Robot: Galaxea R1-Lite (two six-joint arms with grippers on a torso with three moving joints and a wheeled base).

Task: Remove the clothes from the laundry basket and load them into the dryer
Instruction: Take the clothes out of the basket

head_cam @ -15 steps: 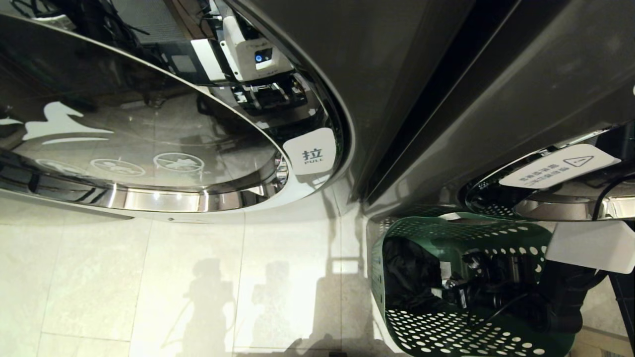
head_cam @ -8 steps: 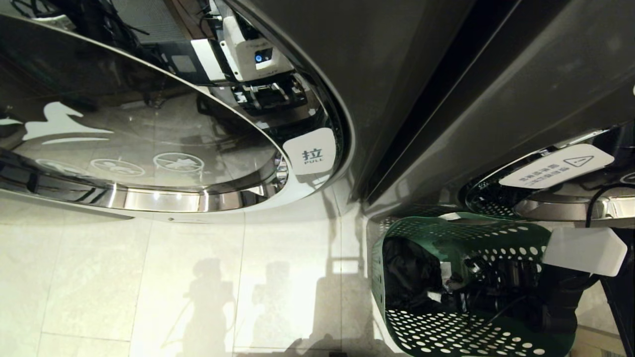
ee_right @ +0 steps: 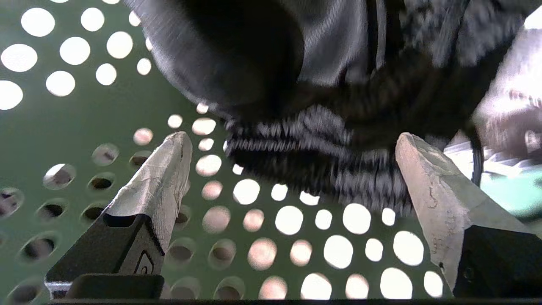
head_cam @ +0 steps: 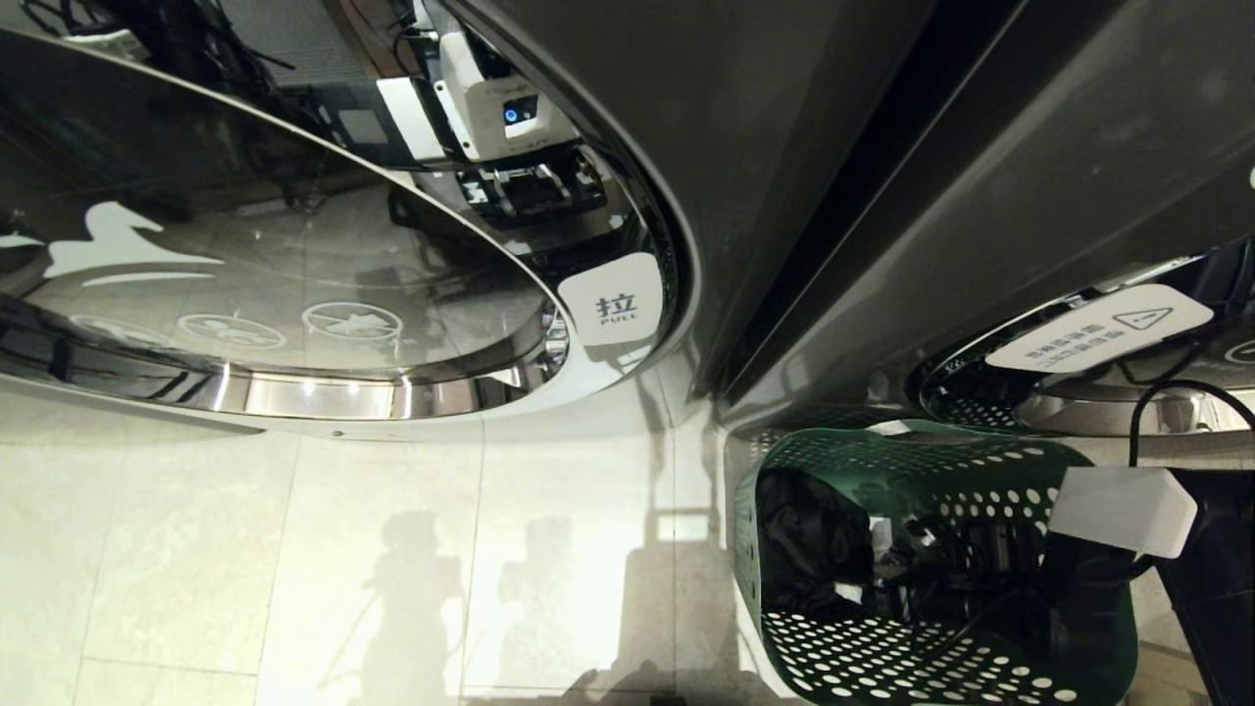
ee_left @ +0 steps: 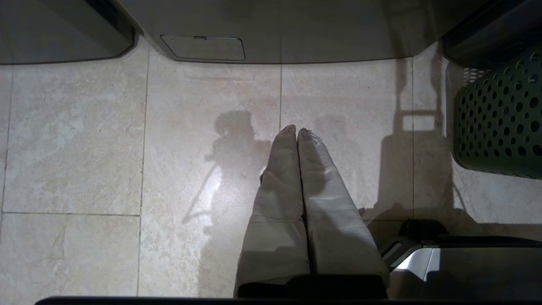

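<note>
I need to load the dark clothes into the washing machine, so I should next grab them with my right gripper by the fabric along their ribbed hem (ee_right: 325, 147).
A green perforated laundry basket (head_cam: 863, 456) stands on the floor at the lower right of the head view. Dark clothes (head_cam: 809, 544) lie bunched against its left wall. My right arm reaches down into the basket, and its gripper (head_cam: 897, 579) sits just beside the clothes. In the right wrist view the right gripper (ee_right: 291, 137) is open, with the ribbed black hem of the clothes (ee_right: 305, 140) between its fingertips but not pinched. The washing machine's round glass door (head_cam: 294, 294) fills the upper left. My left gripper (ee_left: 296, 131) is shut on nothing and hangs over the floor tiles.
A white PULL label (head_cam: 616, 306) marks the round door's edge. A second machine with a warning sticker (head_cam: 1103, 328) stands right above the basket. The basket's side (ee_left: 499, 114) also shows in the left wrist view. Pale floor tiles (head_cam: 343, 569) spread to the left.
My right arm has pushed further into the basket, toward the dark clothes; its white wrist cover has shifted left. The gripper stayed open. The left arm has not moved.
</note>
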